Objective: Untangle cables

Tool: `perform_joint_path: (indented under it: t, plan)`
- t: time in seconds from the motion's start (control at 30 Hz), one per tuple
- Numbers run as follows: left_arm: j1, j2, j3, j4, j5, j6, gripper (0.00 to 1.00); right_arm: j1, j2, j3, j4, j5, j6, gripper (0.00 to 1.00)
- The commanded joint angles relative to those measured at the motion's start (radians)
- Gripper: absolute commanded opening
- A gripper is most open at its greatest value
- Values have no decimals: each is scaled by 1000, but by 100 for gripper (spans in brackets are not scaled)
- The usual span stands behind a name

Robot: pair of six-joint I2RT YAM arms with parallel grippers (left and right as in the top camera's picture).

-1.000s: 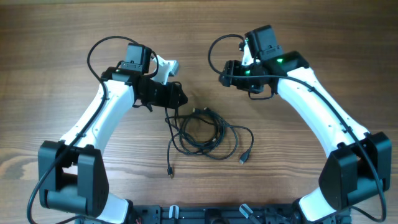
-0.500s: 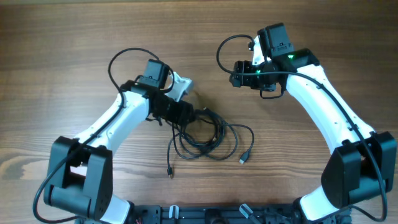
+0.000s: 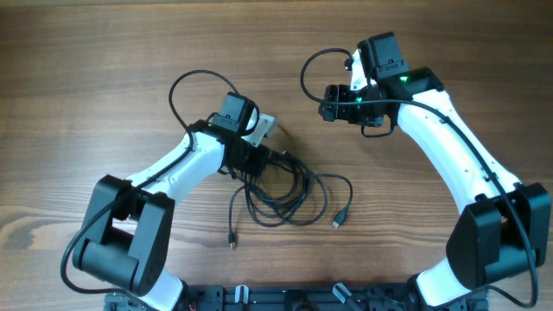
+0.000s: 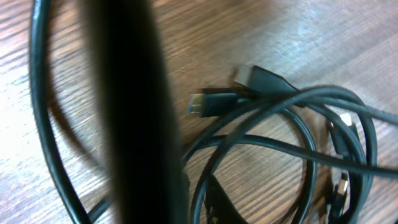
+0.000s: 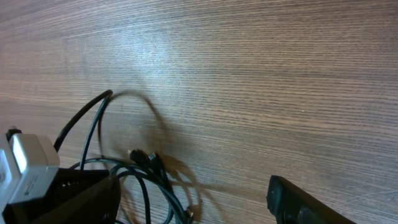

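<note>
The robot's right gripper should next pick up the single black cable by its raised loop beside the left gripper to untangle it.
The cables (image 3: 289, 188) are thin black cords lying in a tangled coil on the wood table, with plug ends at the lower left (image 3: 232, 240) and lower right (image 3: 339, 220). My left gripper (image 3: 263, 160) is down on the coil's upper left edge. The left wrist view shows the cable loops (image 4: 298, 124) and two plugs (image 4: 208, 102) up close, behind a blurred dark bar. Its jaws are too dark and blurred to read. My right gripper (image 3: 332, 102) hovers open and empty up and to the right of the coil. Its wrist view shows both fingers, wide apart (image 5: 298, 199), and the coil's top (image 5: 149, 165).
The wood table (image 3: 104, 78) stretches out around the coil. The left arm's thick black wire (image 3: 186, 82) arches over its wrist. The left arm's white camera block (image 5: 25, 165) shows at the right wrist view's lower left.
My left arm has moved right and down onto the coil's upper left edge. The coil's left side and its lower-left plug end shifted slightly. The right arm moved a little right and down, then held still.
</note>
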Motion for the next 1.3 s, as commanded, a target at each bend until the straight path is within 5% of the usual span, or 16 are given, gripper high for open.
perform_joint_path:
  t: [0.0,0.23,0.37,0.7,1.0,1.27]
  plan:
    - [5,-76,79,-31,-33,-95,5,0,-22,16,3,13,-15,77]
    - [6,-338,333,-143,-42,-154,4,0,-22,16,1,-5,-46,73]
    - [6,-475,399,-143,-68,-183,4,0,-28,16,51,-256,-192,63]
    - [6,-769,412,15,-129,-320,4,2,-195,16,372,-705,-250,79]
    - [7,-821,412,34,-153,-490,4,110,-180,16,415,-799,-345,85]
    - [6,-840,414,77,-150,-572,4,237,-134,16,555,-742,-296,78]
